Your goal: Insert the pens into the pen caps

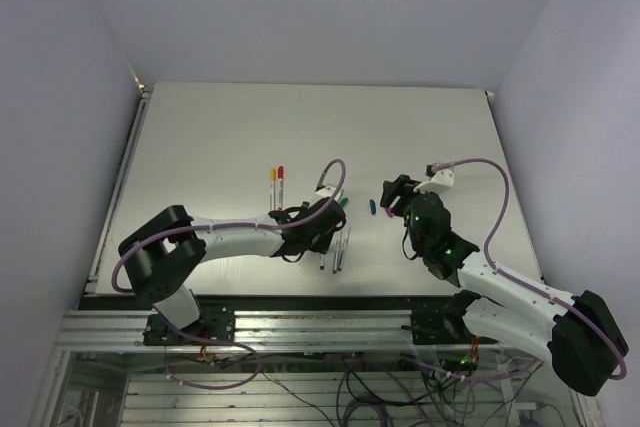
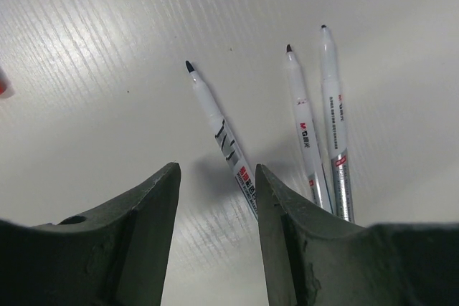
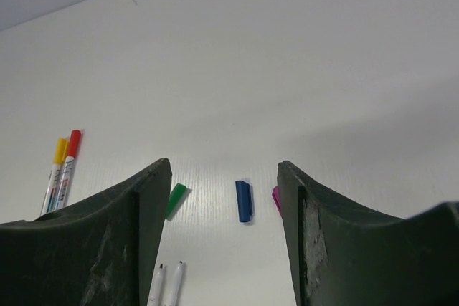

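Observation:
I need to move my left gripper about 2 cm back toward my base and lower it about 2 cm before closing on the nearest pen, since the pen lies below one finger and I would miss it now.
Three uncapped white pens [image 2: 222, 137] [image 2: 305, 130] [image 2: 336, 120] lie side by side on the table, dark tips pointing away. My left gripper [image 2: 215, 170] is open and empty just above them, and the nearest pen runs under its right finger. It also shows in the top view [image 1: 325, 225]. My right gripper [image 3: 224, 166] is open and empty, high over the table. The blue cap [image 3: 244, 201] lies between its fingers, ahead of them. The green cap [image 3: 175, 201] lies by the left finger. The purple cap [image 3: 275, 196] is half hidden behind the right finger.
Two pens with the yellow cap [image 3: 59, 151] and the red cap [image 3: 73, 143] on lie together at the left, also seen in the top view [image 1: 276, 187]. The two arms stand close together mid-table. White walls border the table at the back and sides.

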